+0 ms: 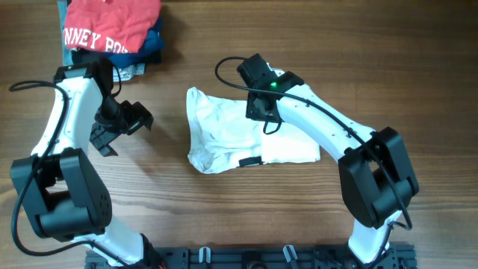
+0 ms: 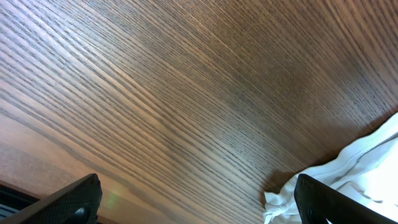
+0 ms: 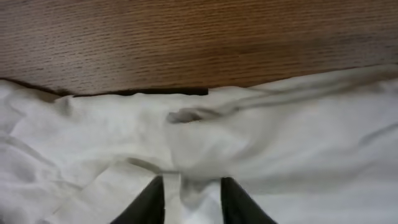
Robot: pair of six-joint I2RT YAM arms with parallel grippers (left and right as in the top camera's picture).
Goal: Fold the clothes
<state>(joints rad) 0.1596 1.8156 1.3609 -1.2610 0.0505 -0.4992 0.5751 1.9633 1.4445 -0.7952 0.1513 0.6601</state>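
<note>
My left gripper picks up the white T-shirt by its crumpled edge next, away from the folded part, to straighten that end of the T-shirt for folding.
The white T-shirt [image 1: 224, 134] lies bunched and partly folded at the table's middle, with a small black-striped patch [image 1: 250, 161] near its front edge. My right gripper [image 1: 258, 112] is over the shirt's far edge; in the right wrist view its fingers [image 3: 193, 185] are pinched on a fold of the white fabric [image 3: 280, 137]. My left gripper [image 1: 119, 128] is off to the left of the shirt above bare wood, its fingers [image 2: 198, 186] wide open and empty. The shirt's crumpled edge [image 2: 367, 162] shows by the right finger in the left wrist view.
A red garment with white lettering [image 1: 112, 26] lies on navy and pale blue folded garments [image 1: 153, 45] at the back left. The wooden table [image 1: 172, 209] stretches around the shirt. A dark rail runs along the front edge [image 1: 246, 258].
</note>
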